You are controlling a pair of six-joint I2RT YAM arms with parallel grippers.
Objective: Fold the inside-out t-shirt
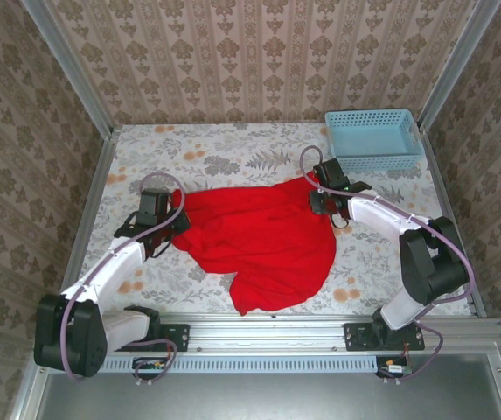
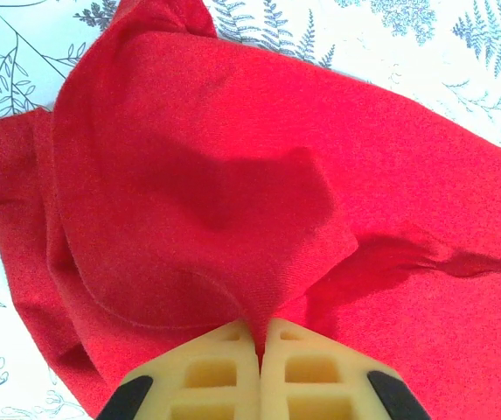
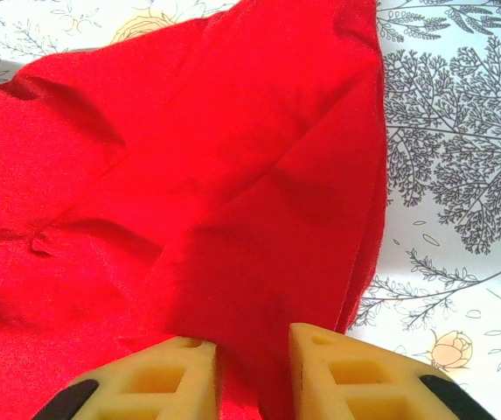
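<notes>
The inside-out t-shirt needs to be spread for folding, so my right gripper should next pick up its corner near the basket (image 3: pixel 256 367), opposite my left gripper's pinch.
The inside-out t-shirt (image 1: pixel 263 241), plain bright red, lies rumpled across the middle of the flowered table, its lower end reaching the near edge. My left gripper (image 1: pixel 177 220) sits at the shirt's left edge. In the left wrist view its fingertips (image 2: pixel 260 337) are pressed together on a pinch of red cloth (image 2: pixel 233 175). My right gripper (image 1: pixel 322 198) is at the shirt's upper right corner. In the right wrist view a thick fold of the shirt (image 3: pixel 198 175) runs between its fingers (image 3: pixel 254 346), which stand a little apart and do not grip it yet.
A light-blue basket (image 1: pixel 373 139) stands at the back right corner, just beyond my right gripper. Patterned walls close in the table on three sides. A metal rail (image 1: pixel 259 331) runs along the near edge by the arm bases.
</notes>
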